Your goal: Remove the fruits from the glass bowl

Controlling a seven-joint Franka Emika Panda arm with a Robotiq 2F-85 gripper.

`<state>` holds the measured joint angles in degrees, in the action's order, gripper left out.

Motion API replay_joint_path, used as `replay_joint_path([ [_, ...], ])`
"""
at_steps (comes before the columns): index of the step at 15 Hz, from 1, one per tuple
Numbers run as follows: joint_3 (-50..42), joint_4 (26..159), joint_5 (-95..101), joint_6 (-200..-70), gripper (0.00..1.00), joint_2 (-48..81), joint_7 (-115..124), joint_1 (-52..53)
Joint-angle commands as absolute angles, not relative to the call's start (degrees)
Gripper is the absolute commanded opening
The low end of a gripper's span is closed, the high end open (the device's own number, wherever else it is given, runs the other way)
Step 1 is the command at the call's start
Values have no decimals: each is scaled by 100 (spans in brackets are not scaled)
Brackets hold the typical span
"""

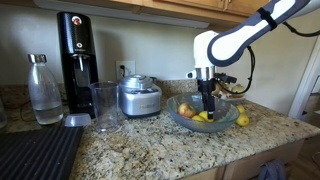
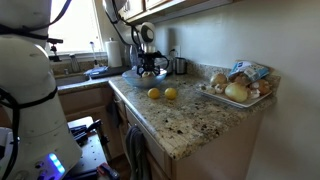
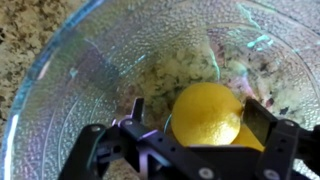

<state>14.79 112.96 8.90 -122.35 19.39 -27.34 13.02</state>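
Note:
The lemon lies between both fingers, but an exterior view shows yellow fruit below my fingers, so my gripper lowers before it closes on the lemon.
In the wrist view, a yellow lemon (image 3: 205, 112) lies in the glass bowl (image 3: 90, 70), with a second yellow fruit (image 3: 250, 138) half hidden behind it. My gripper (image 3: 198, 116) is open and lowered into the bowl, with one finger on each side of the lemon and a gap on the left. An exterior view shows the gripper (image 1: 208, 102) reaching down into the bowl (image 1: 178, 118), where a reddish fruit (image 1: 186, 110) and a yellow one (image 1: 203, 117) lie. Two lemons (image 2: 153, 94) (image 2: 170, 94) sit on the counter outside the bowl, one seen beside it (image 1: 243, 120).
A steel appliance (image 1: 138, 97), a tall glass cup (image 1: 103, 105), a bottle (image 1: 43, 90) and a black soda machine (image 1: 75, 50) stand beside the bowl. A black mat (image 1: 35, 155) lies in front. A tray of onions (image 2: 235, 90) sits near the counter's end.

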Motion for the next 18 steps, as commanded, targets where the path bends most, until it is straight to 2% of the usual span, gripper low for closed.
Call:
replay_joint_path([
  [1, 1584, 11239, 800, -12238, 100, 2024, -2997, 1244],
  [6, 1674, 11283, 637, -12235, 99, 2030, -3151, 1217],
  [7, 1691, 11290, 584, -12239, 86, 2022, -3184, 1207],
  [9, 1709, 11311, 490, -12234, 68, 2012, -3262, 1189],
  [11, 1695, 11352, 440, -12234, 62, 2000, -3294, 1177],
  [14, 1668, 11399, 409, -12243, 60, 1973, -3276, 1154],
  [17, 1651, 11520, 419, -12319, 37, 1823, -3182, 1156],
  [18, 1655, 11544, 421, -12322, 36, 1793, -3188, 1158],
])
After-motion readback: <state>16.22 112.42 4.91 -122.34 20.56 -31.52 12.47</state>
